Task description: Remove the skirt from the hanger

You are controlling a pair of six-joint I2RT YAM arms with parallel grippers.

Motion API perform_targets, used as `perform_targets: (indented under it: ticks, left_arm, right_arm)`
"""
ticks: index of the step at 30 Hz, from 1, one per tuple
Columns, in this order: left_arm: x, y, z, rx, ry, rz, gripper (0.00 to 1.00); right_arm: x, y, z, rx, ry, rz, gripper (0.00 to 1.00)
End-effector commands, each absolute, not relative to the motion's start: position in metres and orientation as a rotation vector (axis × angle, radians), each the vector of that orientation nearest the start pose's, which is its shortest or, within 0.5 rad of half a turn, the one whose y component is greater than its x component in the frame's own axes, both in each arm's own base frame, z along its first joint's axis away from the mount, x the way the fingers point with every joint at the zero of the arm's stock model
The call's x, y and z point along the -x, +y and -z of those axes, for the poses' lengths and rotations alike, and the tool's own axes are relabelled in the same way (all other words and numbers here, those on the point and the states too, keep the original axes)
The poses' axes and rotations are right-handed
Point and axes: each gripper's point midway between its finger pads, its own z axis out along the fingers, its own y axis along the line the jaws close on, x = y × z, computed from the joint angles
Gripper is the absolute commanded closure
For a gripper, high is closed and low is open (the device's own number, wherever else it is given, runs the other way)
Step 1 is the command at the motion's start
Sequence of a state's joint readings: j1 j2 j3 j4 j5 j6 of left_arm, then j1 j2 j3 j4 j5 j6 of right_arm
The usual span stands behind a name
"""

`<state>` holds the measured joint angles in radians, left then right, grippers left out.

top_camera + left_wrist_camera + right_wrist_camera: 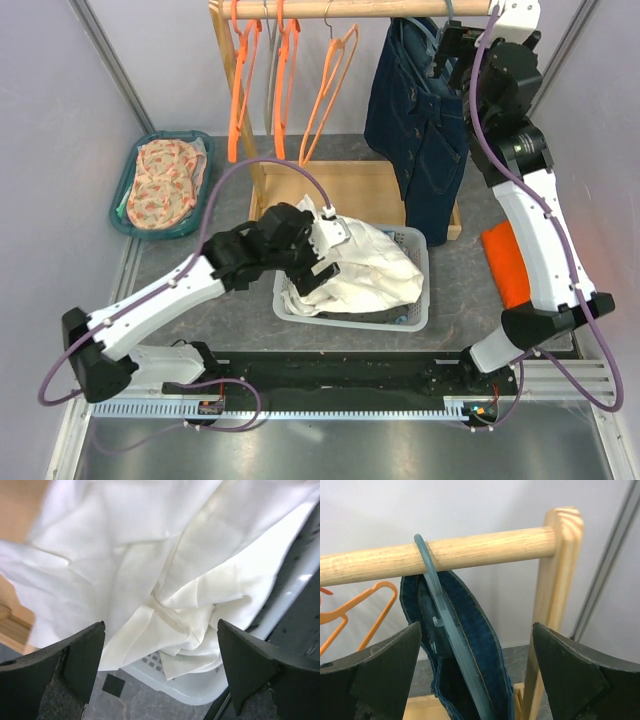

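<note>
I will next grip the grey-blue hanger (432,582) by its near arm (461,649) with my right gripper to remove the skirt. This leaves the hanger's hook and the skirt's waistband free.
A dark blue denim skirt (420,130) hangs on a grey-blue hanger (432,582) at the right end of the wooden rail (485,547). My right gripper (447,50) is up at the rail, open, with the skirt's waistband (470,645) and the hanger standing between its spread fingers (476,625) but apart from them. My left gripper (325,255) is low over the laundry basket, open, with nothing between its fingers (160,625). Below it lies a white cloth (150,555).
The white basket (350,318) holds the white cloth (365,265). Three empty orange hangers (285,80) hang on the rail's left part. The rack's upright post (555,605) stands just right of the skirt. A teal basket (165,180) sits far left, an orange cloth (505,260) at right.
</note>
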<state>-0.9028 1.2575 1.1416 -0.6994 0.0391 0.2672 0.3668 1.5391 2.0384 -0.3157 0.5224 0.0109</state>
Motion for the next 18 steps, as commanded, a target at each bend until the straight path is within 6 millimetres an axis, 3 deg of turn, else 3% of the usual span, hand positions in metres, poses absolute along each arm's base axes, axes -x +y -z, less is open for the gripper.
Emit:
perform_targets:
  ticks: [1,5,10,13,15,18]
  left_arm:
    - [-0.19,-0.27,-0.232,-1.371,1.849,0.519,0.0]
    - [-0.182,-0.275,-0.233,-1.394,1.855,0.578,0.0]
    - [-0.182,-0.275,-0.242,-1.378,1.833,0.585,0.0]
    - [-0.19,-0.271,-0.248,-1.343,1.828,0.537,0.0]
    - [-0.192,-0.27,-0.251,-1.325,1.822,0.526,0.0]
    - [-0.197,-0.269,-0.259,-1.281,1.82,0.508,0.0]
  right_arm:
    - [-0.452,0.095,-0.534,-0.089,1.458,-0.091,0.02]
    - [-0.466,0.102,-0.503,-0.064,1.526,-0.142,0.04]
    - [-0.471,0.107,-0.489,-0.058,1.554,-0.159,0.13]
    - [-0.467,0.109,-0.491,-0.051,1.54,-0.179,0.28]
    - [-0.466,0.112,-0.492,-0.046,1.537,-0.196,0.32]
    - [-0.47,0.117,-0.488,-0.042,1.541,-0.216,0.5]
